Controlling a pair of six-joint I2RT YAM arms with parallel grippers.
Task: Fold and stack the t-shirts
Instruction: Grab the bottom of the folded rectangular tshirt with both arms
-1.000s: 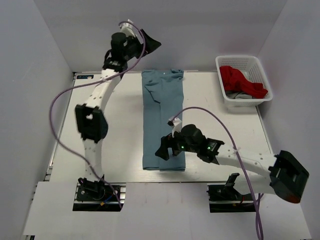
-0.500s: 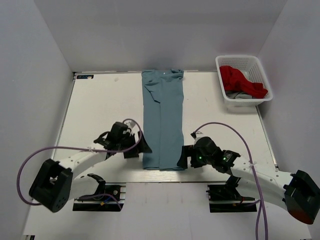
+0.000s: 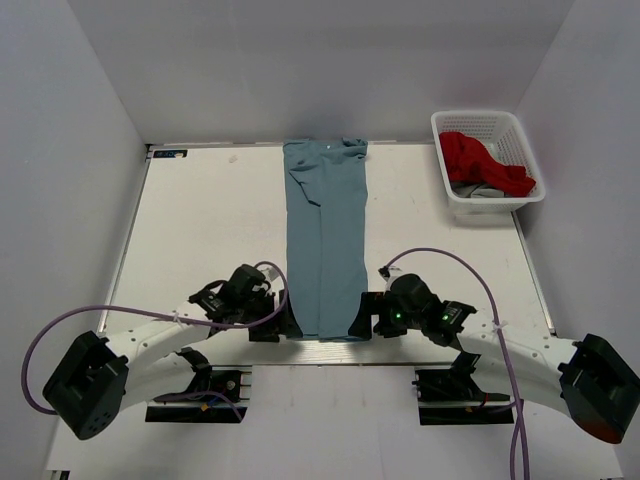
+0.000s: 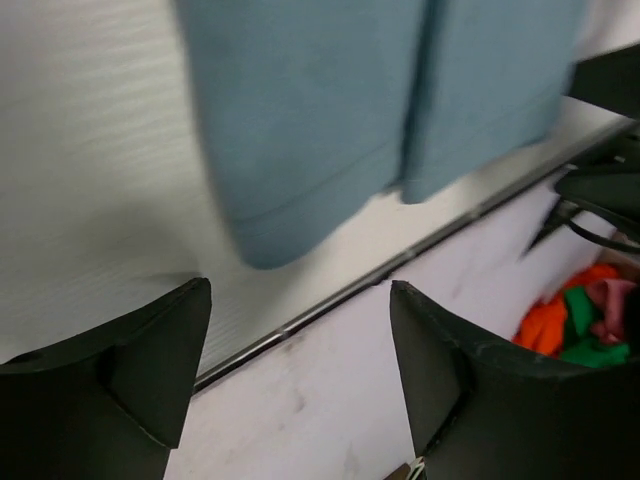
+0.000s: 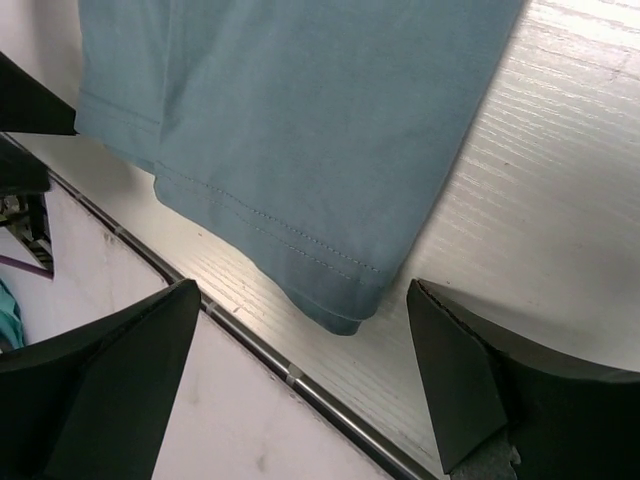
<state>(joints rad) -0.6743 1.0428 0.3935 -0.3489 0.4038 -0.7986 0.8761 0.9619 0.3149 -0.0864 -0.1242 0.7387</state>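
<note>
The robot's right gripper should next grab the t-shirt (image 3: 324,240) by the hem's outer corner (image 3: 361,336), opposite the left gripper's corner. Then the hem can be folded toward the collar.
A dusty grey-blue t-shirt (image 3: 324,240) lies on the table as a long narrow strip, folded lengthwise, collar at the far edge and hem at the near edge. My left gripper (image 3: 288,325) is open and empty beside the hem's left corner (image 4: 262,240). My right gripper (image 3: 360,323) is open and empty beside the hem's right corner (image 5: 340,310). Both sets of jaws stand wide apart over the table's near edge, touching no cloth.
A white lattice basket (image 3: 487,128) at the back right holds a red garment (image 3: 484,162) and a grey one. The table's metal near edge (image 5: 300,385) runs just below the hem. Coloured cloth (image 4: 580,315) lies beyond that edge.
The left arm swung down from the far edge to the near left corner of the shirt. The right gripper moved off the cloth to the hem's right corner. The shirt has not moved.
</note>
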